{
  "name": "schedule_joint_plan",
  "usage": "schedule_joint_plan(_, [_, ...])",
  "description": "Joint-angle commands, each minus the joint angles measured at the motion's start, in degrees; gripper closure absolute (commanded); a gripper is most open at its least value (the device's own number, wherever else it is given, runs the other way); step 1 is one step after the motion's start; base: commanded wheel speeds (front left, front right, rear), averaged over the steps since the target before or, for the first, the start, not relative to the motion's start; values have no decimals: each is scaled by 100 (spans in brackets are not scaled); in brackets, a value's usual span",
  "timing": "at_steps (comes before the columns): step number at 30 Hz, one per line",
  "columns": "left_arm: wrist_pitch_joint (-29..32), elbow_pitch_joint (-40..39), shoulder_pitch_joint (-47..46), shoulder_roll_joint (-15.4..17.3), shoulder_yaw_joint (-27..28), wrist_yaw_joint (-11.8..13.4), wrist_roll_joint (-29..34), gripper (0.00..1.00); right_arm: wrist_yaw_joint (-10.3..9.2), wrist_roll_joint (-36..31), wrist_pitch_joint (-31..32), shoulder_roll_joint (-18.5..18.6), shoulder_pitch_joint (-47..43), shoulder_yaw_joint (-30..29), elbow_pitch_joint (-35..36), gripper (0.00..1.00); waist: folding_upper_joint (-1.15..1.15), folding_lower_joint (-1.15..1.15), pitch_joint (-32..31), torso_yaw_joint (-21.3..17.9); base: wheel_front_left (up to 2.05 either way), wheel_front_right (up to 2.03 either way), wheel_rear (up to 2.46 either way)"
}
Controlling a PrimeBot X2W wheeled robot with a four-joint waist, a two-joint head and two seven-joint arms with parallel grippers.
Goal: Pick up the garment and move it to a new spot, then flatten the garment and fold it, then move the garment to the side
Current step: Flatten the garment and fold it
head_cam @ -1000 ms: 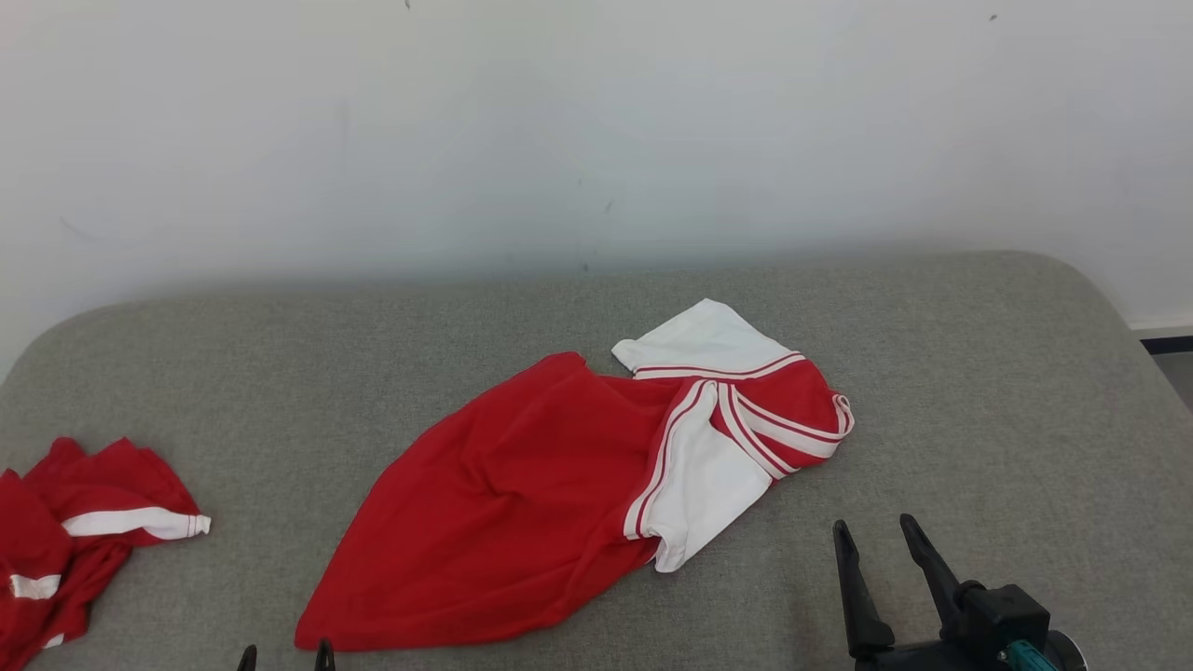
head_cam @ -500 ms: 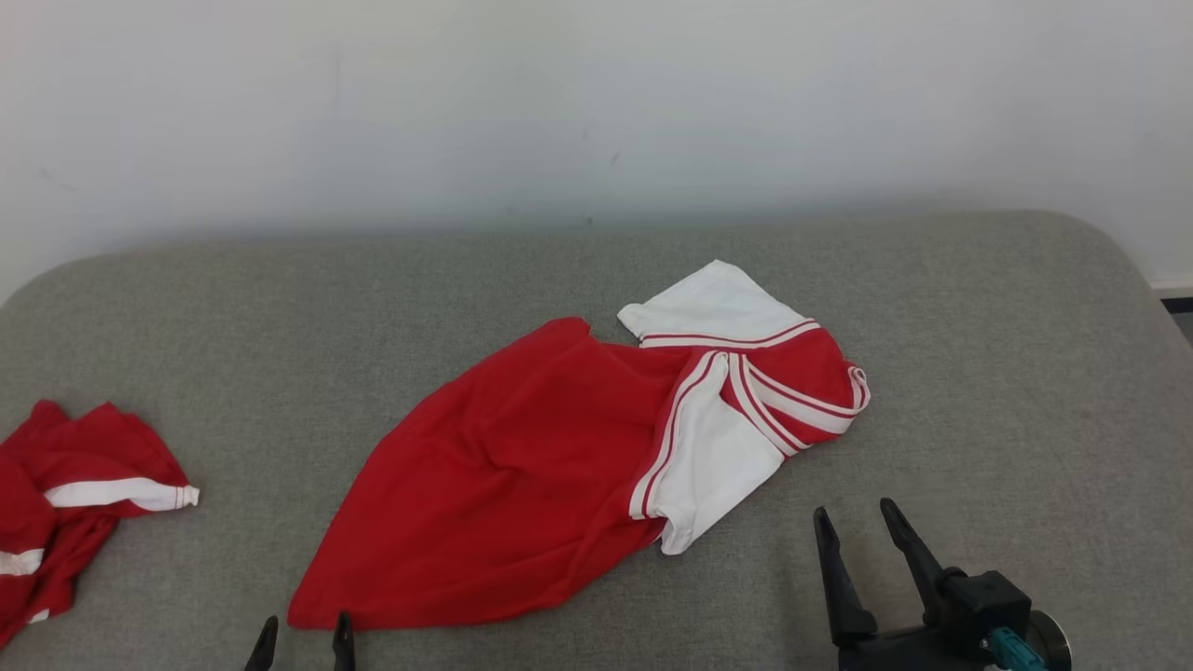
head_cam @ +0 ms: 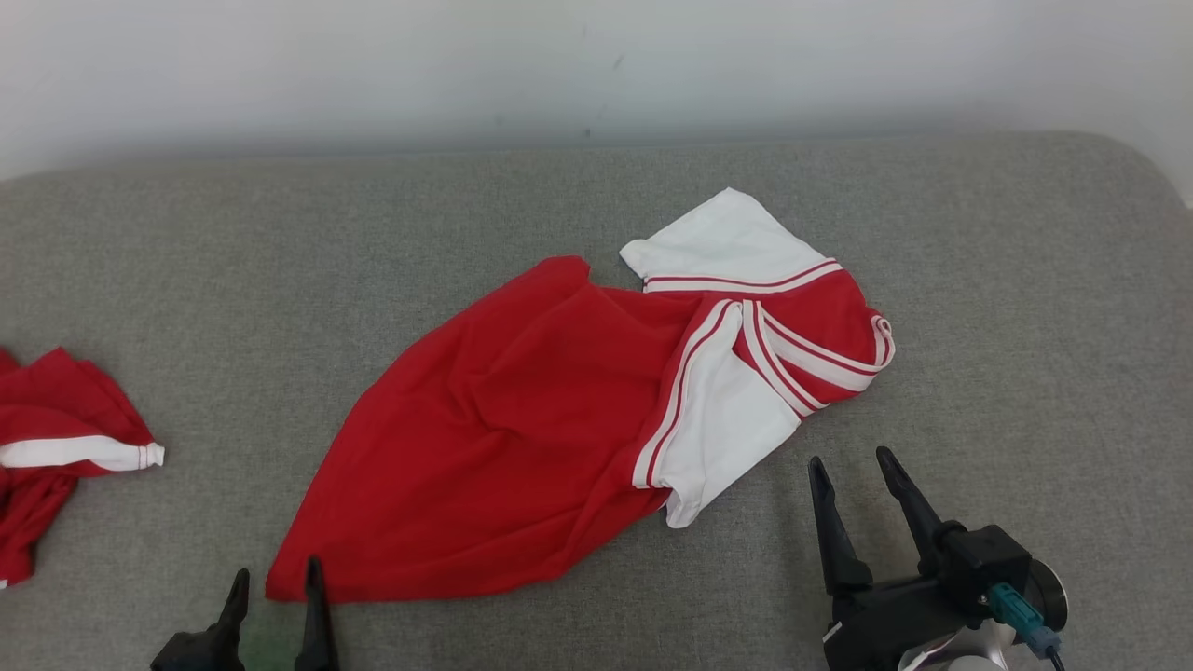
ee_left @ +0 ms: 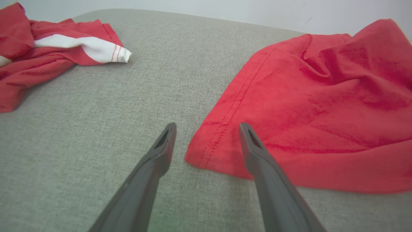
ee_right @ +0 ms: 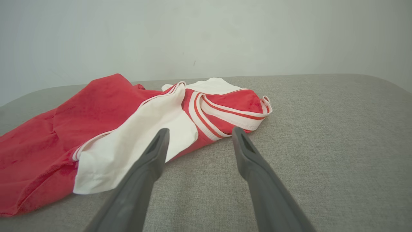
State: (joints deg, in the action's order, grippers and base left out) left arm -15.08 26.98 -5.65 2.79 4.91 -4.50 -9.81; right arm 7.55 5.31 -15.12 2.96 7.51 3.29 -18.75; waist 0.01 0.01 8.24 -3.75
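Observation:
My right gripper pinches the garment by the tip of its white sleeve (head_cam: 791,420) next, since that tip juts out while the garment's red body (head_cam: 492,436) lies slack.
A red garment (head_cam: 522,429) with white sleeves and striped trim lies crumpled in the middle of the grey padded surface (head_cam: 1025,308). Its collar end points right and its hem corner (ee_left: 196,158) points toward the near left. My left gripper (head_cam: 275,578) is open just short of that hem corner, which lies between the two fingertips in the left wrist view (ee_left: 207,129). My right gripper (head_cam: 848,466) stands open near the white sleeve (ee_right: 135,145), empty, with the collar (ee_right: 235,112) ahead of it (ee_right: 199,133).
A second red garment with a white band (head_cam: 56,438) lies bunched at the far left edge, also seen as a red-and-white heap (ee_left: 48,54) in the left wrist view. A pale wall (head_cam: 559,56) runs behind the surface, whose corners are rounded.
The head camera has tilted downward, so the whole scene sits higher in view. Both grippers have come forward toward the garment, and more of the left one shows. Both stay open.

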Motion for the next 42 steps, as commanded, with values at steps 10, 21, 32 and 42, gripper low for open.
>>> schedule_joint_plan(10, [-13, -280, 143, 20, -130, 173, -411, 0, -13, -1, -1, -10, 139, -8, 16, 0, -1, -1, 288, 66, 0, 0, 0])
schedule_joint_plan(21, [-13, -462, 295, 18, -148, 240, -513, 0, -13, 21, -1, -9, 194, 62, -9, 0, -1, -1, 328, 103, 0, 0, 0])
schedule_joint_plan(32, [-12, -26, -38, 18, -268, 302, -573, 0, -13, -78, -1, -11, 242, 10, 28, 0, -1, -1, 419, 6, 0, 0, 0])
schedule_joint_plan(42, [-11, 43, -66, 15, -252, 266, -571, 100, -13, 28, -1, -11, 211, 39, -89, 0, -1, -1, 417, 43, 0, 0, 0])
